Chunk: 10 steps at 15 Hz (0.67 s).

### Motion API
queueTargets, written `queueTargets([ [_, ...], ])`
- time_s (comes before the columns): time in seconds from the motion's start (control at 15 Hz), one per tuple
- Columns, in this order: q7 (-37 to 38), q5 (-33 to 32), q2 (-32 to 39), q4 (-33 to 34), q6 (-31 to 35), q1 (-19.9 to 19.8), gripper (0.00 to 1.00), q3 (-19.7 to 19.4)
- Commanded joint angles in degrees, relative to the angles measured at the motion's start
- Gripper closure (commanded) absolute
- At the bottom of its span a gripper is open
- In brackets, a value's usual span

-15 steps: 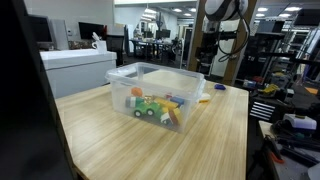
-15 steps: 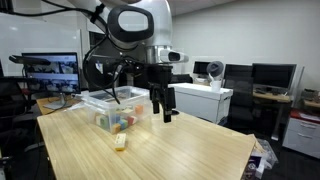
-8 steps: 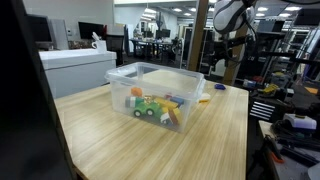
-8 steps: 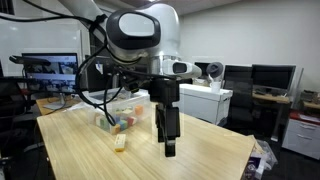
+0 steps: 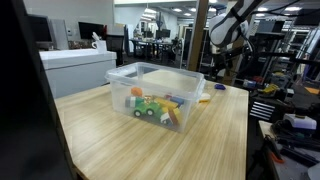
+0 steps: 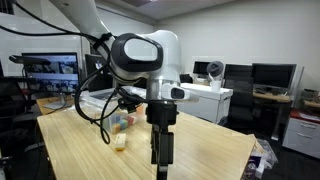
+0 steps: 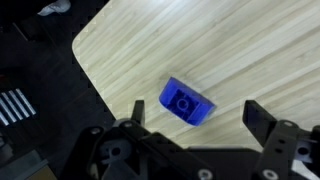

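My fingers still have a gap to the blue block (image 5: 218,88) (image 7: 187,103) below in an exterior view, so it is too early to close. My gripper lowers, then closes on the block.
In the wrist view a small blue block (image 7: 187,103) lies on the wooden table (image 7: 240,50) near its rounded corner. My gripper (image 7: 196,115) is open and hangs above it, one dark finger (image 7: 135,110) on each side, not touching it. In an exterior view the gripper (image 5: 221,72) hovers over the blue block (image 5: 218,88) at the table's far corner. In an exterior view the gripper (image 6: 160,165) points down close to the camera and hides the block.
A clear plastic bin (image 5: 125,73) (image 6: 100,103) with several colourful toys stands mid-table and shows behind the arm. A yellow piece (image 5: 203,99) lies beside the bin. A small pale object (image 6: 120,142) lies on the table. The table edge (image 7: 95,75) and floor are close to the block.
The arm has swung away from the bin toward the table's corner and lowered. The gripper stays open and empty.
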Motion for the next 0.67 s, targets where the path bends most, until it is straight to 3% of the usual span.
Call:
queueTargets([
  [0.0, -7.00, 1.37, 3.20, 2.40, -2.28, -1.26, 0.00, 2.37],
  [0.6, -19.96, -1.13, 9.22, 8.93, -9.64, -3.32, 0.00, 3.02],
])
